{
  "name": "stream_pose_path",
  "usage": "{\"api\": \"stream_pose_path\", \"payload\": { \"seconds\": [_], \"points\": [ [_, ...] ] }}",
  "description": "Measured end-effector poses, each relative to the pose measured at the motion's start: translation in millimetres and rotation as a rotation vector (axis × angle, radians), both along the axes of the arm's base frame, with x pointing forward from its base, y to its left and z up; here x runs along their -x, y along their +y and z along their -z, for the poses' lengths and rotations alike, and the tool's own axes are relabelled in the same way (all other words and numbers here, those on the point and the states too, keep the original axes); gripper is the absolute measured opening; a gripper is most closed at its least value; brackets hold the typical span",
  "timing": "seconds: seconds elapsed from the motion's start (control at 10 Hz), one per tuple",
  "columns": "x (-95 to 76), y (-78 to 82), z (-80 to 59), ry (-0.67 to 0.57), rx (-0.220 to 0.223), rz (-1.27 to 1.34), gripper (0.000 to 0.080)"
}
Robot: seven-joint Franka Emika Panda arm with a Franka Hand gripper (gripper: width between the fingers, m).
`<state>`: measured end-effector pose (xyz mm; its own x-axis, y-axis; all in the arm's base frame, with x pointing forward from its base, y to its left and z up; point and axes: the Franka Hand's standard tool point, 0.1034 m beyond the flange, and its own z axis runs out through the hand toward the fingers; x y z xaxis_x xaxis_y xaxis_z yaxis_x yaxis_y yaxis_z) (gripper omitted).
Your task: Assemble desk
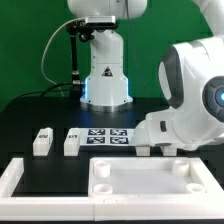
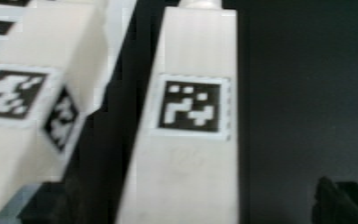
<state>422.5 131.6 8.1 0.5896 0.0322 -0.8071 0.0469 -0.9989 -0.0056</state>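
My gripper's fingers are low on either side of the white leg (image 2: 181,185), so it is time to close on the leg now.
In the wrist view a white desk leg (image 2: 190,110) with a square tag lies lengthwise between my gripper's (image 2: 194,205) dark fingertips (image 2: 348,200). The jaws stand open, one on each side of the leg with a gap to it. A second tagged leg (image 2: 30,100) lies close beside it. In the exterior view the desk's flat white top panel (image 1: 140,182) lies at the front. My white hand (image 1: 165,130) hangs low just behind it on the exterior view's right, with the fingers hidden. Two more legs (image 1: 42,141) (image 1: 72,143) lie on the black mat to the exterior view's left.
The marker board (image 1: 108,137) lies on the mat between the two legs on the left and my hand. A white rail (image 1: 20,178) runs along the front left. The robot base (image 1: 103,75) stands at the back before a green wall.
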Motion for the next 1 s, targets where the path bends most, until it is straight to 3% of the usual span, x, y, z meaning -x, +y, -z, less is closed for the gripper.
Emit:
{"api": "stream_pose_path", "payload": {
  "seconds": [0.2, 0.4, 0.9, 1.0],
  "points": [
    [-0.8, -0.1, 0.1, -0.002, -0.007, -0.004, 0.064],
    [-0.6, 0.2, 0.2, -0.001, -0.007, -0.005, 0.0303],
    [-0.6, 0.3, 0.2, -0.001, -0.007, -0.005, 0.0287],
    [-3.1, -1.4, -6.4, 0.012, -0.038, -0.029, 0.0287]
  ]
}}
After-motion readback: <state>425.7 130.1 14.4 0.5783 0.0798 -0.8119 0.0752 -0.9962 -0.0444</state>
